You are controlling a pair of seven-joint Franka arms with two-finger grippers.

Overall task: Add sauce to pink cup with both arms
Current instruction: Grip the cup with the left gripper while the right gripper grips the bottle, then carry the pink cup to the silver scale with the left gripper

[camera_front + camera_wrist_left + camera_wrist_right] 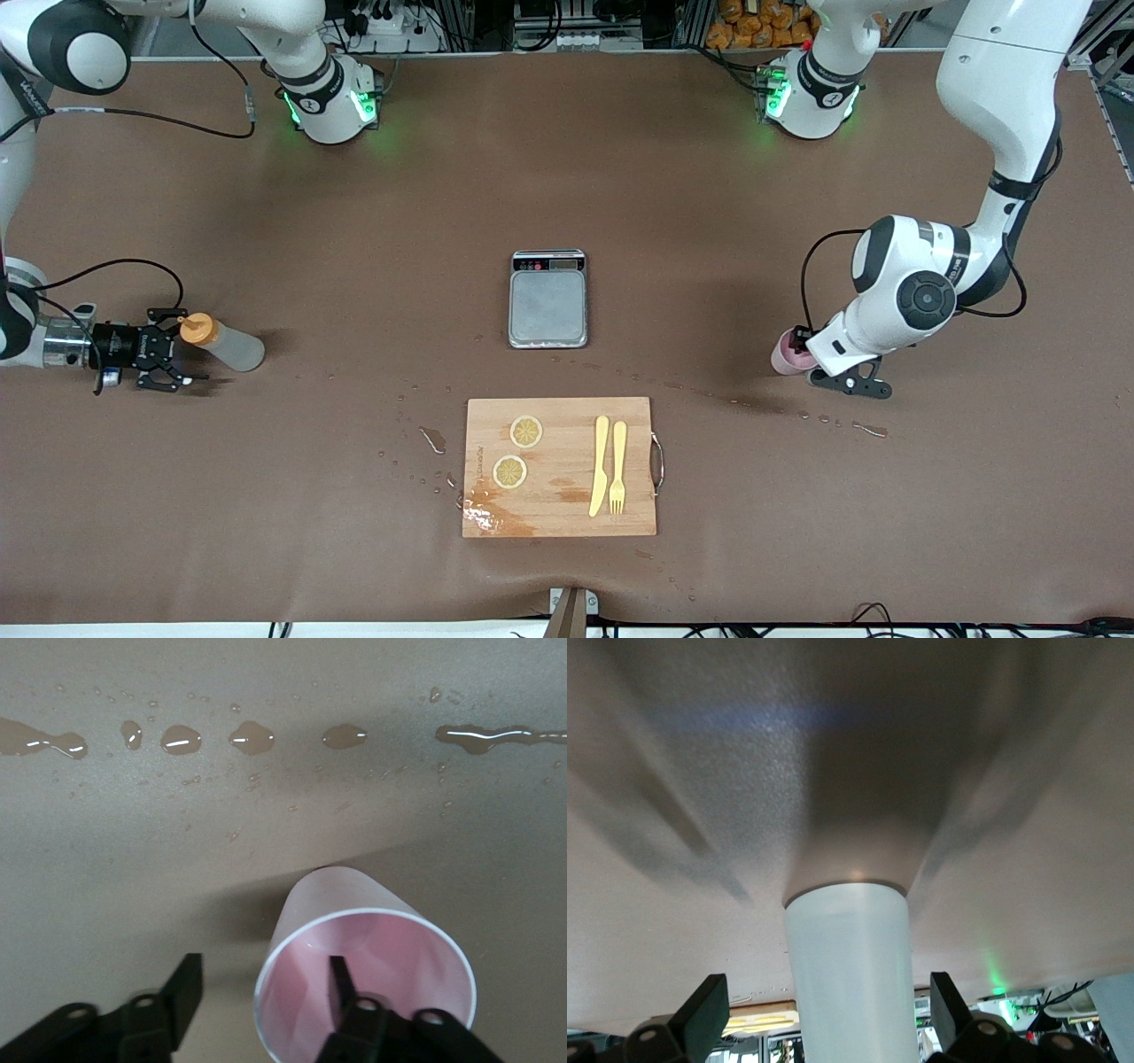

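My right gripper next moves toward the bottle's body before it closes on the bottle, since its fingers end beside the orange cap in the front view.
The sauce bottle stands upright on the brown table at the right arm's end, its orange cap pointing up. That gripper is open, low at the table, with its fingers ending just short of the bottle's body. In the right wrist view the whitish bottle runs between the spread fingers without touching them. The pink cup stands at the left arm's end. My left gripper is open at its rim. In the left wrist view one finger is inside the cup and the other is outside.
A grey scale sits mid-table. Nearer the camera lies a wooden cutting board with two lemon slices, a yellow knife and a fork. Water drops are scattered around the board and near the cup.
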